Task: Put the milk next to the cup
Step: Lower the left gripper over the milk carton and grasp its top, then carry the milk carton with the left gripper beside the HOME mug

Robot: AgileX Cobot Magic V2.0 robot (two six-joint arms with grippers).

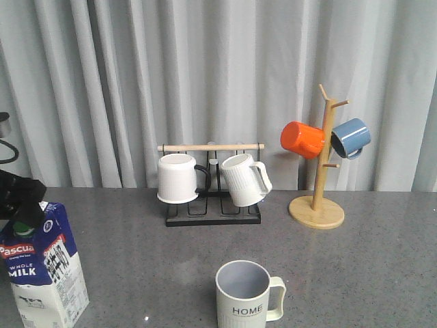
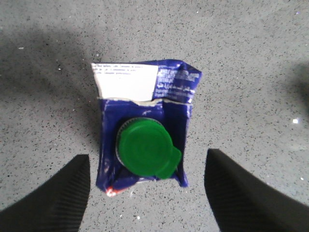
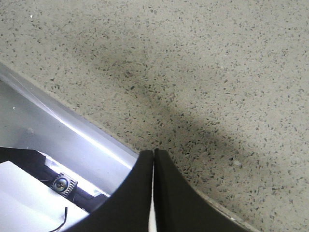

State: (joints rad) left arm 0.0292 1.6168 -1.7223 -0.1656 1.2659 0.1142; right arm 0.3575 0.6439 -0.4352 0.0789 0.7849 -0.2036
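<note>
The sides of the carton are below my left gripper's fingers, which are up at the green cap, so they would miss if I closed now. My left gripper needs to lower first and then close on the carton.
The milk (image 1: 42,266) is a blue and white carton with a green cap, upright at the table's front left. The cup (image 1: 246,295), a cream-grey mug marked "HOME", stands at the front centre, well to the right of the milk. My left gripper (image 1: 17,195) hovers above the carton's top. In the left wrist view the left gripper (image 2: 145,193) is open, its fingers (image 2: 53,198) on either side of the milk (image 2: 145,145) and apart from it. My right gripper (image 3: 153,159) is shut and empty over the table's edge.
A black rack (image 1: 213,208) at the back centre holds a plain white mug (image 1: 177,178) and a ribbed white mug (image 1: 244,179). A wooden mug tree (image 1: 317,205) at the back right carries an orange mug (image 1: 302,139) and a blue mug (image 1: 351,137).
</note>
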